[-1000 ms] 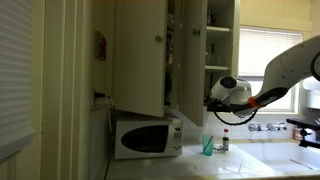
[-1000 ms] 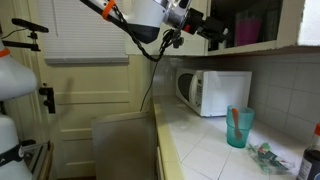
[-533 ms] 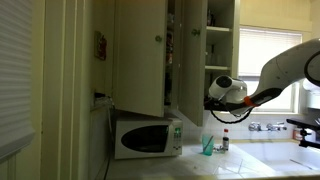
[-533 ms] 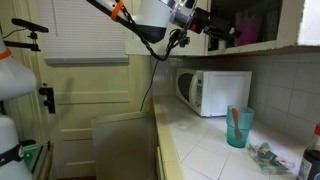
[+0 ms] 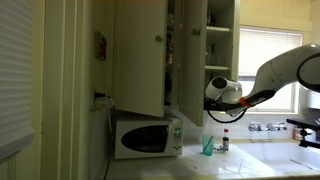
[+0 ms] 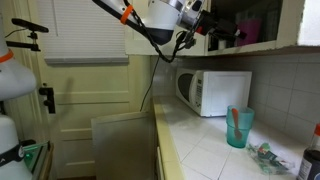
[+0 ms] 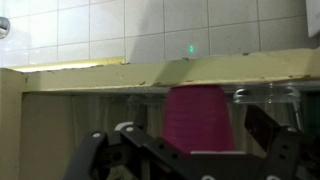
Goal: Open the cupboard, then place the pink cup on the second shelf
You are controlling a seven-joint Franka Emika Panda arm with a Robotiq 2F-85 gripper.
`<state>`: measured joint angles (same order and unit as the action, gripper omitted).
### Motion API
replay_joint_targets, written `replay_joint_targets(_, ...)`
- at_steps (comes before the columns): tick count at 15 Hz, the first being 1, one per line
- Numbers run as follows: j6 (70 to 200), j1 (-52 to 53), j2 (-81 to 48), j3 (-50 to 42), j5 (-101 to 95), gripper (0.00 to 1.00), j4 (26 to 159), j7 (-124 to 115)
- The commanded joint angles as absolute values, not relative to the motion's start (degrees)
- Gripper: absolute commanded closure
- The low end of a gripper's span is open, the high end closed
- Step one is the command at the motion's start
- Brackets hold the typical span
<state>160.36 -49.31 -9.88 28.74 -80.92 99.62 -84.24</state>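
Note:
The gripper will next grab the pink cup (image 6: 258, 27) by both sides from the open front, so the cup's base stays free to be placed on the second shelf.
The cream-yellow cupboard (image 5: 140, 50) hangs above the counter with its doors open; its lower edge shows in an exterior view (image 6: 290, 22). The pink cup (image 6: 258, 27) stands on a shelf inside it. In the wrist view the pink cup (image 7: 198, 118) sits just behind the shelf's front edge, between my fingers with a gap on each side. My gripper (image 7: 195, 128) is open and reaches into the cupboard (image 6: 232, 33). In an exterior view the gripper (image 5: 210, 100) is at the open door's edge, and the cup is hidden there.
A white microwave (image 5: 145, 137) stands under the cupboard, also in an exterior view (image 6: 215, 90). A teal cup (image 6: 238, 127) and a small bottle (image 5: 225, 142) stand on the tiled counter. Clear glasses (image 7: 265, 95) stand beside the pink cup.
My gripper has moved steadily further towards the cupboard and the pink cup. The cup has not moved.

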Motion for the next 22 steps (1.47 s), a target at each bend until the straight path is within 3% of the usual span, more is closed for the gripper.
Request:
replay_joint_targets(1,157.6,-47.8,-13.0,28.7,-83.6,0.00,96.2,-84.6)
replay_joint_targets(3,157.1,-47.3,-13.9,28.7,-83.7,0.00,95.3,-84.2)
replay_joint_targets(4,156.8,-47.1,-14.4,28.6,-83.9,0.25,95.0,-84.2)
replay_joint_targets(5,156.6,-46.9,-14.7,28.6,-84.0,0.27,94.7,-84.2)
replay_joint_targets(9,156.3,-46.5,-15.0,28.3,-85.1,0.57,94.3,-84.4)
replay_joint_targets(22,166.9,-53.1,7.9,23.8,-82.2,0.58,116.7,-89.8)
